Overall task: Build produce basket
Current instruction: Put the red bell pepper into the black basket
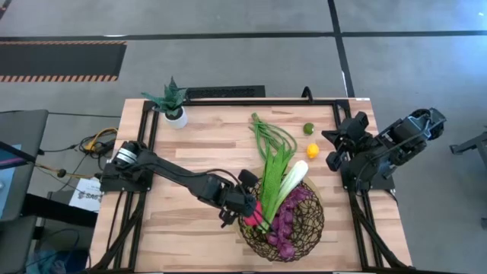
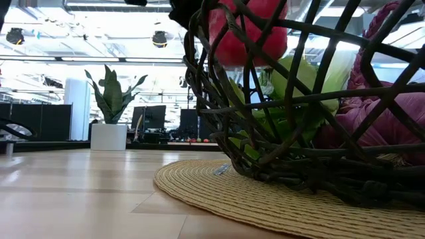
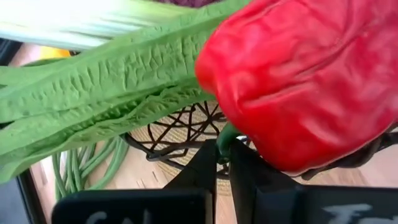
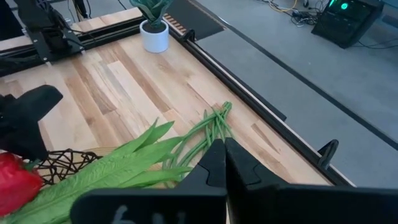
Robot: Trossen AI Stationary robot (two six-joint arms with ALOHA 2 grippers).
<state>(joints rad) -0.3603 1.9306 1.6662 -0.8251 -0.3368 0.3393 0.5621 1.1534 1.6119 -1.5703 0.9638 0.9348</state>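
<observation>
The red pepper (image 1: 256, 213) leaves my left gripper now, since it sits beside the leafy stalk (image 1: 272, 171) inside the basket's rim and would remain there.
The dark woven wire basket (image 1: 300, 228) stands on a round straw mat (image 2: 265, 199) at the table's near edge. A braid of purple onions (image 1: 285, 224) lies in it. The white-green leek (image 1: 293, 185) and the green leafy stalk (image 1: 272, 171) lean over its far rim. The looped beans (image 1: 270, 133), the lime (image 1: 309, 129) and the lemon (image 1: 313, 150) lie on the table beyond. My left gripper (image 1: 245, 204) is at the basket's left rim, shut on the red pepper (image 1: 256, 213). My right gripper (image 1: 332, 148) waits, shut, at the table's right edge. My left gripper (image 3: 225, 149) pinches the red pepper's green stem (image 3: 225, 135) between its two fingers, coming from the table's left. The pepper's body (image 3: 305, 81) sticks out past the fingertips over the basket's left rim (image 3: 186, 124). I cannot tell whether it rests on the wire.
A small spiky plant in a white pot (image 1: 175, 114) stands at the table's far left corner. Bare wood lies between it and the basket. A black frame rail (image 4: 249, 93) runs along the table's far edge.
</observation>
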